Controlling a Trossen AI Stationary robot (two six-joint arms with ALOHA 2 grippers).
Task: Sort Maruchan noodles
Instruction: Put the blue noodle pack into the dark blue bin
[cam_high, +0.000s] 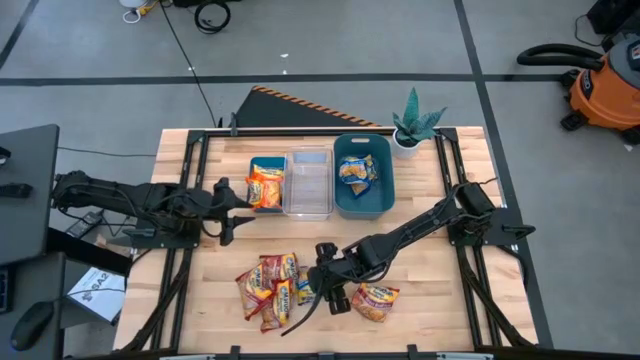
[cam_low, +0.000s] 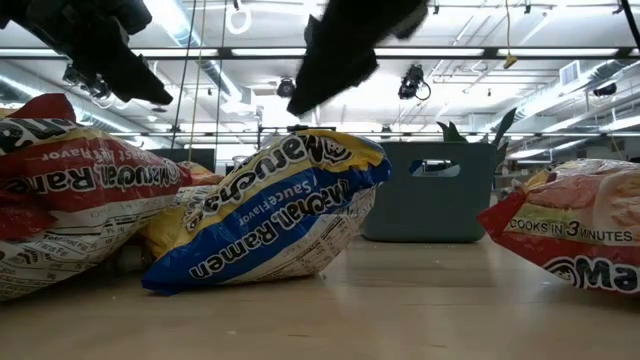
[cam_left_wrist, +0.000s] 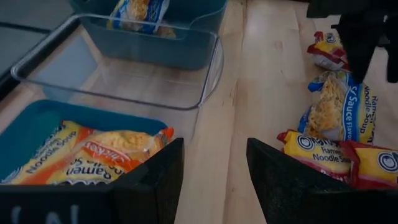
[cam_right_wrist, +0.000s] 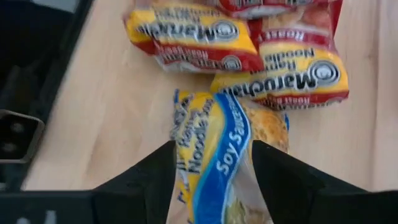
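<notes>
The blue and yellow packet should go in the larger teal bin, so my right gripper should next grab it by its blue Soy Sauce band (cam_right_wrist: 232, 146).
A blue and yellow Maruchan packet (cam_high: 305, 290) lies on the table at the right edge of a pile of dark red packets (cam_high: 268, 285). My right gripper (cam_high: 320, 280) hangs open just above the blue packet (cam_right_wrist: 217, 149). In the right wrist view its fingers show on either side of the packet, and in the low view it (cam_low: 335, 60) is clear of it (cam_low: 270, 215). My left gripper (cam_high: 240, 207) is open and empty, above the table beside the left teal bin (cam_high: 252, 172). This bin holds orange packets (cam_left_wrist: 93, 155).
An empty clear bin (cam_high: 308, 183) stands between the left teal bin and a right teal bin (cam_high: 386, 178), which holds a blue packet (cam_high: 356, 170). One red packet (cam_high: 375, 300) lies alone right of my right gripper. A potted plant (cam_high: 415, 125) stands at the far right.
</notes>
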